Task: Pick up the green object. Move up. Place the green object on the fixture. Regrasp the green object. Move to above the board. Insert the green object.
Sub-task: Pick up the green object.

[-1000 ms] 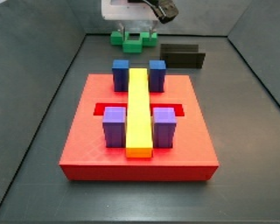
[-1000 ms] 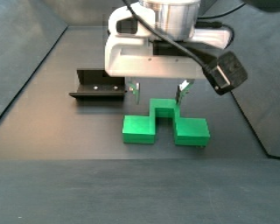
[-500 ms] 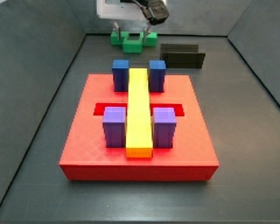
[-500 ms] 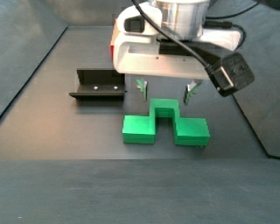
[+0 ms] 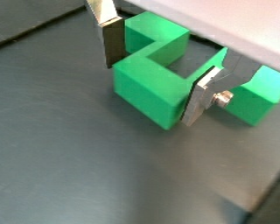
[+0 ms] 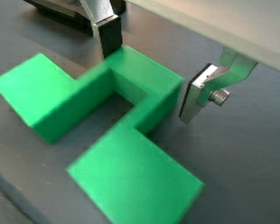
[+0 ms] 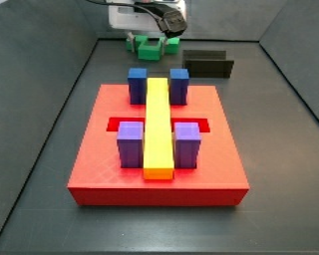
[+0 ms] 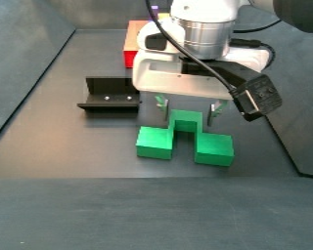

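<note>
The green object needs to be lifted for placing on the fixture, so next my gripper should grab the green object by its middle part (image 5: 189, 80).
The green object (image 8: 183, 140) lies on the dark floor, also seen far back in a side view (image 7: 152, 45). My gripper (image 8: 187, 109) is low over it, open, with its fingers on either side of the green object's centre part. In both wrist views the green object (image 5: 154, 74) (image 6: 95, 114) fills the space between the silver fingers (image 5: 111, 39) (image 6: 199, 92), with a small gap at one side. The gripper (image 5: 156, 66) (image 6: 153, 66) holds nothing. The fixture (image 8: 107, 95) (image 7: 206, 64) stands empty beside it. The red board (image 7: 159, 149) carries a yellow bar, two blue and two purple blocks.
Sloped grey walls (image 7: 43, 120) enclose the floor on both sides. A corner of the red board (image 8: 130, 39) shows behind the gripper. The fixture's edge (image 6: 60, 10) shows in a wrist view.
My gripper has come down over the green object; its fingers now reach beside the centre part. The green object, the fixture and the board have not moved.
</note>
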Robot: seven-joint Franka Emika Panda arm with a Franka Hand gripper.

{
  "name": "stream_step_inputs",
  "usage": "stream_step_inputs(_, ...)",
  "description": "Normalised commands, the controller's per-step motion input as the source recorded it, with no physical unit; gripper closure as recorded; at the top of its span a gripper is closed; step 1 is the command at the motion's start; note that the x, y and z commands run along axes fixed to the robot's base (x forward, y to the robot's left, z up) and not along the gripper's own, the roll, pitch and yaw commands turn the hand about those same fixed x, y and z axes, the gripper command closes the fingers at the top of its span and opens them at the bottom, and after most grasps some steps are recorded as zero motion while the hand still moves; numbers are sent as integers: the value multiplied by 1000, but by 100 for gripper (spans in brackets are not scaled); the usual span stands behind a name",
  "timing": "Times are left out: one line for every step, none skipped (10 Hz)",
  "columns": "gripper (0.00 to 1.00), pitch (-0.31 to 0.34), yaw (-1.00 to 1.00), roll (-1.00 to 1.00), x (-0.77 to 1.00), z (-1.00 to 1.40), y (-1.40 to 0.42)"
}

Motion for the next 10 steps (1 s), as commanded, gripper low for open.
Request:
stream_step_inputs(0,-66,14,-123,89,-37,69)
stream_step_inputs(0,-3,0,-1,0,-29,0)
stream_step_inputs(0,-26,0,-19,-91,-157,0)
stream_step_inputs(0,-14,0,-13,-103,-183,0)
stream_step_inputs(0,-4,0,-10,-54,-120,0)
stream_step_inputs(0,0,0,-4,-6,-17,0)
stream_step_inputs(0,0,0,-23,0,-26,0)
stream_step_inputs(0,0,0,-3,0,-74,0)
stream_step_inputs(0,0,0,0,0,-17,0)
stream_step_inputs(0,0,0,0,0,-31,0)
